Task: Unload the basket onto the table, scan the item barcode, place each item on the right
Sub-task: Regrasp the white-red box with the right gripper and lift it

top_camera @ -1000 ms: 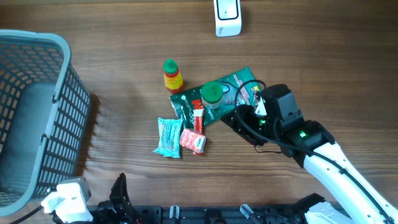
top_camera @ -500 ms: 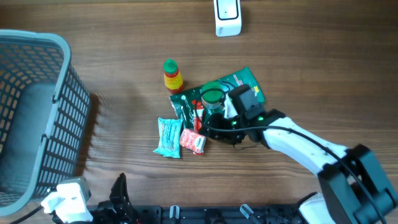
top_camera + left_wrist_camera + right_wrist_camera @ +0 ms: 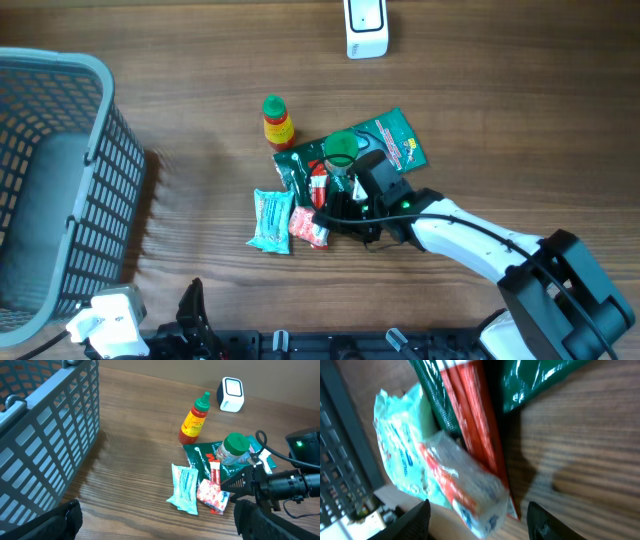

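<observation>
My right gripper is next going to pinch the small red-and-white packet [image 3: 309,228] by its nearest end, which leaves most of it uncovered so its barcode can be scanned.
A small red-and-white packet [image 3: 309,228] lies across a red stick pack among a cluster of items. My right gripper [image 3: 328,214] hovers low over its right end, open. In the right wrist view the packet [image 3: 465,487] sits between the two black fingers [image 3: 418,519] with a gap on each side. No barcode shows on it. The white scanner [image 3: 366,28] stands at the far edge. My left gripper [image 3: 160,517] is open near the table's front edge, with nothing between its fingers.
Next to the packet lie a teal packet [image 3: 271,220], a red stick pack [image 3: 318,186], a green pouch [image 3: 392,140], a green-capped jar [image 3: 342,150] and a sauce bottle [image 3: 277,122]. A grey mesh basket [image 3: 60,180] stands at the left.
My right gripper has moved left and down to the red-and-white packet. The items and the left arm have not moved.
</observation>
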